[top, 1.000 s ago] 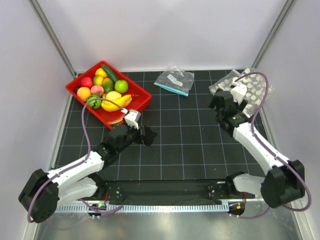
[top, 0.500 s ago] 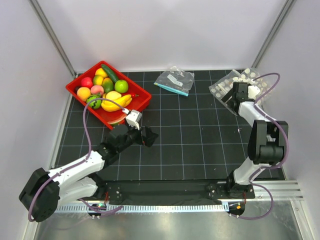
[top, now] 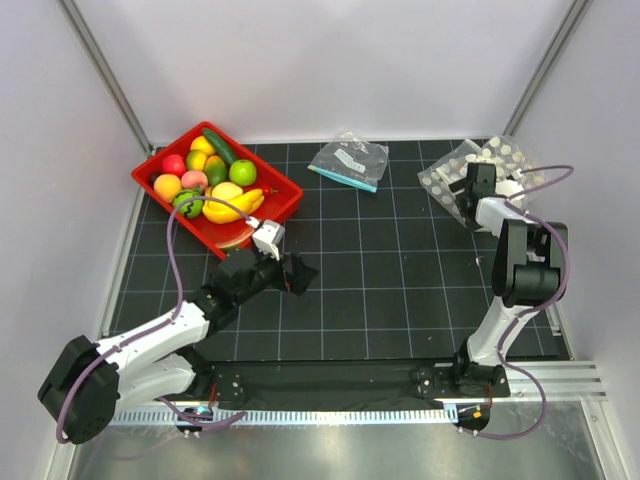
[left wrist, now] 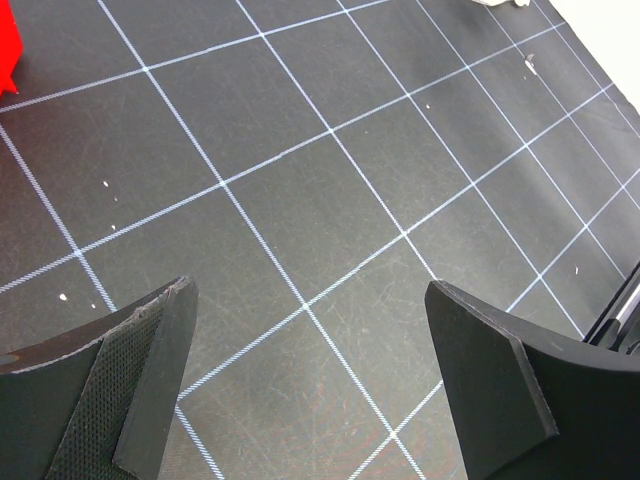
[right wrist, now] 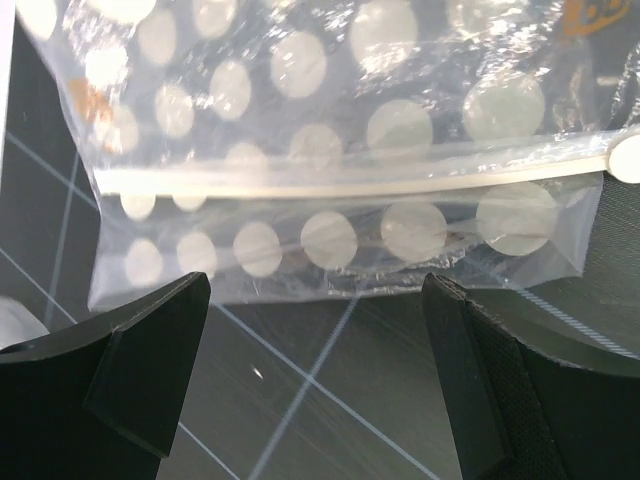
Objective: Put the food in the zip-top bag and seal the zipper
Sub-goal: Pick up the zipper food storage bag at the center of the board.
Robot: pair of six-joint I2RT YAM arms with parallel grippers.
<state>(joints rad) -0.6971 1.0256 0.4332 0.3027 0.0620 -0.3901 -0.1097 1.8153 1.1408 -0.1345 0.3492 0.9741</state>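
Observation:
The right gripper reaches the white-dotted zip-top bag next and grabs the bag's near edge, which leaves the bag's zipper free for placing food.
The food, glossy toy fruits and vegetables including yellow bananas and a green round fruit, lies in a red tray at the back left. The white-dotted zip-top bag lies flat at the back right. In the right wrist view the bag and its zipper strip lie just beyond my fingertips. My right gripper is open and empty, low over the mat at the bag's near edge. My left gripper is open and empty over bare mat, right of the tray.
A clear undotted bag with a teal strip and white label lies at the back middle. The black gridded mat covers the table. White walls and slanted frame posts close in the back and sides. The tray's corner shows in the left wrist view.
My right arm has reached down and its gripper has moved right and farther back, down to the dotted bag's edge. The left arm has not moved.

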